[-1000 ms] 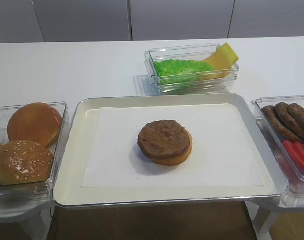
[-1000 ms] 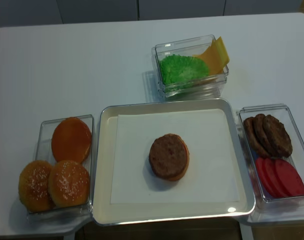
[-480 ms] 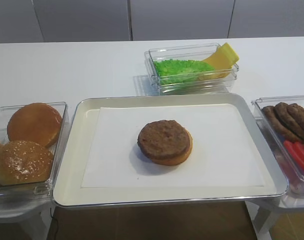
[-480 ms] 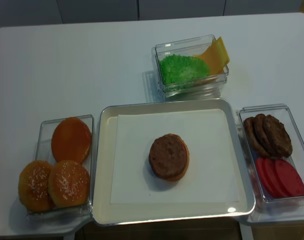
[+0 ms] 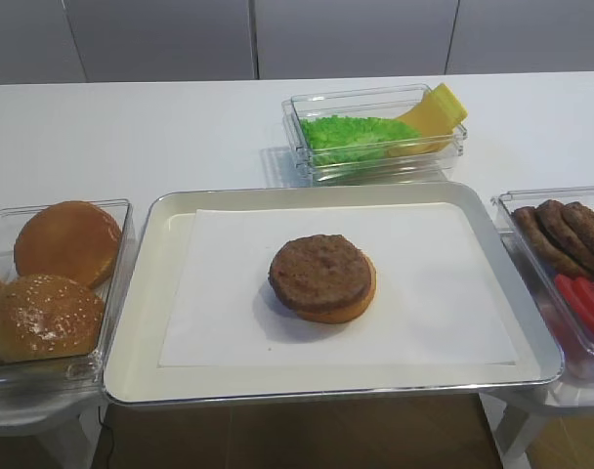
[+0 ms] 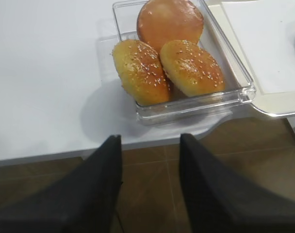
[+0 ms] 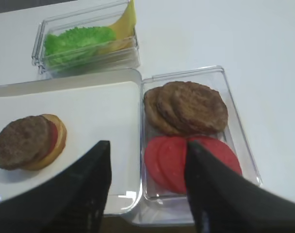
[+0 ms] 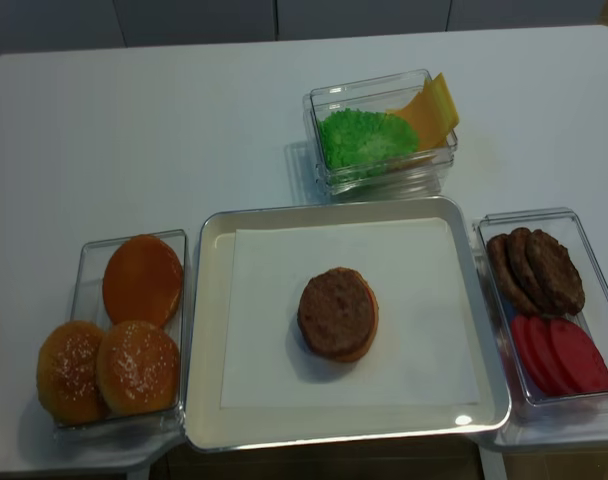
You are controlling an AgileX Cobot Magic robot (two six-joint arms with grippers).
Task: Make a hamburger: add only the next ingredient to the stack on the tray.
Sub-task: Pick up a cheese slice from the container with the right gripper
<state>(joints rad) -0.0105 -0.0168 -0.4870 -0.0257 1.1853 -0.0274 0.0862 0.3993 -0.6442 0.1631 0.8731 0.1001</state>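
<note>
The right gripper grabs the cheese slice by its thin upper edge point(image 8: 447, 97) above the container's rim next, since the container's clear sides close in the slice's lower part.
The yellow cheese slice point(image 5: 435, 109) point(image 8: 432, 110) point(image 7: 126, 23) leans at the right end of a clear container at the back of the table. The stack point(image 5: 322, 277) point(image 8: 338, 313) point(image 7: 28, 141), a brown patty on a tan bun half, sits mid-tray on white paper. The silver tray point(image 5: 152, 293) point(image 8: 208, 330) has a cream inside. In the right wrist view my right gripper point(image 7: 147, 144) is open and empty, above the tray's near right corner. My left gripper point(image 6: 151, 137) is open and empty over the floor, just off the table's front edge. Neither gripper shows in the high views.
Green lettuce point(image 5: 360, 132) shares the cheese's container. A clear box of buns point(image 5: 53, 283) point(image 6: 172, 58) stands left of the tray. On the right, a clear box point(image 7: 235, 116) holds patties point(image 7: 188, 107) and red tomato slices point(image 7: 169, 160).
</note>
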